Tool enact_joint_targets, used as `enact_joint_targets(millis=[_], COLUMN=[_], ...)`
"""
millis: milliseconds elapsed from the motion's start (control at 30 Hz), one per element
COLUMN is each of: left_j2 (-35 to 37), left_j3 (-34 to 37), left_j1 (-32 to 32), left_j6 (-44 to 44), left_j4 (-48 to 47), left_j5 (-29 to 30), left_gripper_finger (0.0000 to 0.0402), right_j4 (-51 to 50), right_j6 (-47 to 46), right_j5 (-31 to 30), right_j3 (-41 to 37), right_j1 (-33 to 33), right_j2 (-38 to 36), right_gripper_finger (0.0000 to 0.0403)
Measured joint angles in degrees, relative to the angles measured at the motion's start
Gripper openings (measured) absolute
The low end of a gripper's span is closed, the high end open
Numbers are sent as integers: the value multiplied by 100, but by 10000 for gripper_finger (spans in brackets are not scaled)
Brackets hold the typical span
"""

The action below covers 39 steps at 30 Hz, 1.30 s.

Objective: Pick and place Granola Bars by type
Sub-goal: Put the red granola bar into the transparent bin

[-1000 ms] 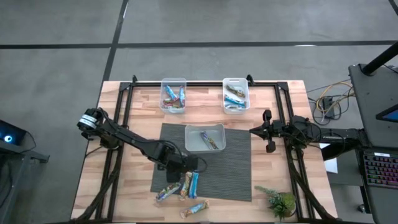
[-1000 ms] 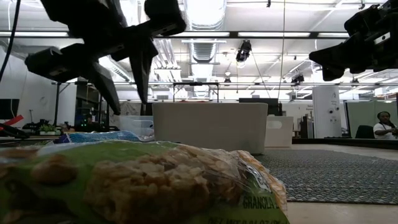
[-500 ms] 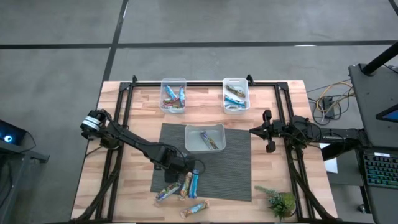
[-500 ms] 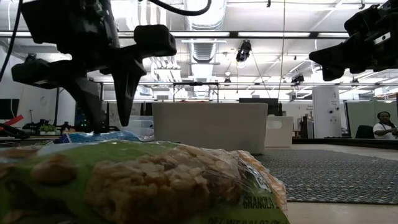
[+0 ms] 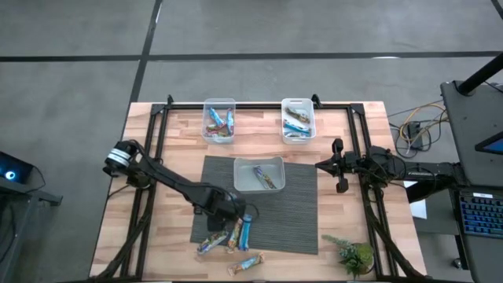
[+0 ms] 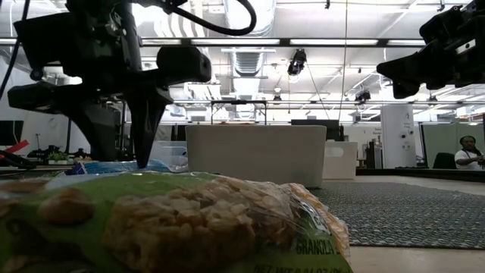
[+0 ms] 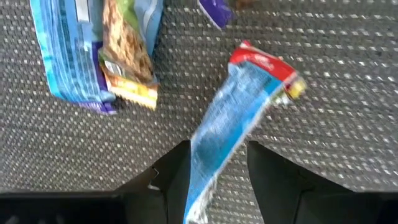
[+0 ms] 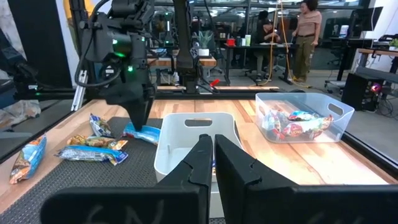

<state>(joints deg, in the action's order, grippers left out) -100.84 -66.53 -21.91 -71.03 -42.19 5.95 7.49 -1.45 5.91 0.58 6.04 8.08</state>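
My left gripper grabs the blue bar by the end (image 7: 203, 190) opposite its red tip next, to sort the bar into the clear tub.
Several granola bars lie flat on the near left of the dark mat (image 5: 283, 212). One is a blue bar (image 5: 247, 228) (image 7: 239, 115), and beside it lie a blue and a tan bar (image 7: 99, 56). My left gripper (image 5: 240, 214) (image 7: 217, 180) points steeply down over the blue bar. It is open, with one finger on either side of the bar's end (image 7: 199, 199). In the right wrist view it (image 8: 142, 121) stands on that bar (image 8: 146, 134). My right gripper (image 5: 321, 166) (image 8: 213, 149) waits shut at the table's right, held level above it. My left gripper comes from above, its fingers (image 7: 168, 183) lying across the blue bar's end (image 7: 202, 186). The bar lies flat on the mat. I cannot tell whether the fingers touch it.
A pale tub (image 5: 259, 174) with bars stands mid-mat. One clear and one white tub, both (image 5: 219, 119) (image 5: 298, 118) with bars, stand at the far edge. A green-wrapped bar (image 6: 174, 220) lies near the table's front edge (image 5: 250, 263). A small plant (image 5: 354, 255) stands at the near right.
My left gripper has sunk toward the blue bar on the mat and tipped more steeply downward; the gap between its fingers looks the same. The bars have kept their places.
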Motion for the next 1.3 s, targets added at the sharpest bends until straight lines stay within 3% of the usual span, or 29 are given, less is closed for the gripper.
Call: enact_joint_targets(millis=[900,1300], left_j2=[-444,-444], left_j3=[-170,-170], left_j1=[-44,-44], left_j6=[58,156], left_j4=[15,9], left_j5=[-10,-10], left_gripper_finger=[138,90], right_j4=[0,0], right_j6=[1,0], right_j5=[-1,0], right_j3=[0,-1], right_j1=[-1,-1], right_j2=[0,-1], right_gripper_finger=[9,9])
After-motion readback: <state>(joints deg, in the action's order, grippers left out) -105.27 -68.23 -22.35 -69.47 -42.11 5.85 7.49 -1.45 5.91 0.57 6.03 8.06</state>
